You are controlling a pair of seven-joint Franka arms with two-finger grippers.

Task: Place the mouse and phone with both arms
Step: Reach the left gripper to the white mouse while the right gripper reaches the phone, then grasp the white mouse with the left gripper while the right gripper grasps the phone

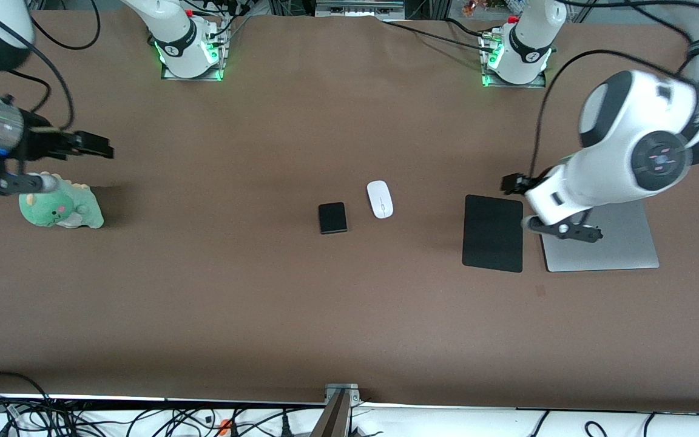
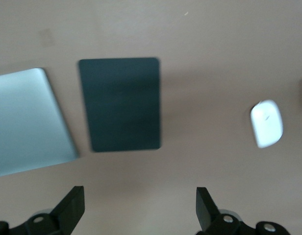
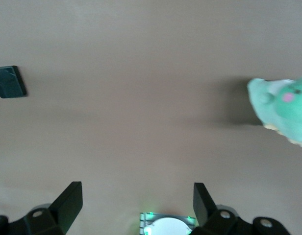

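I need to grab the white mouse (image 1: 380,199) by its long sides with my left gripper next, so I can set it on the black mouse pad (image 1: 493,233).
The white mouse (image 1: 380,199) and the black phone (image 1: 332,218) lie side by side near the middle of the table, the phone slightly nearer the front camera. My left gripper (image 1: 512,183) hangs open and empty over the table by a corner of the black mouse pad (image 1: 493,233). In the left wrist view my left gripper (image 2: 140,196) has bare table between its fingers, with the mouse (image 2: 266,123) off to one side. My right gripper (image 1: 97,145) is open and empty at the right arm's end of the table; in the right wrist view (image 3: 136,193) the phone (image 3: 10,82) shows far off.
A silver flat slab (image 1: 604,243) lies beside the mouse pad, partly under the left arm. A green plush dinosaur (image 1: 61,209) sits under the right arm's hand. Cables run along the table's front edge.
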